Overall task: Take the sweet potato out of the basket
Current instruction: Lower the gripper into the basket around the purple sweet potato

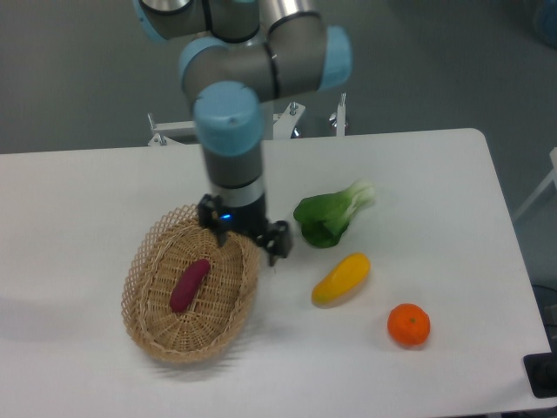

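Note:
My gripper should lift the sweet potato out of the wicker basket (148, 331) next, so it should grab the sweet potato by its thick middle (190, 286).
A magenta-purple sweet potato (190, 285) lies slanted in the middle of the oval wicker basket (148, 331) at the left of the table. My gripper (245, 245) hangs over the basket's upper right rim, up and to the right of the sweet potato and apart from it. Its two fingers are spread open and hold nothing.
A green leafy vegetable (331, 216) lies right of the gripper. Below it rests a yellow elongated vegetable (341, 278), and a round orange fruit (408, 325) sits further right. The table's right edge runs just beyond the fruit.

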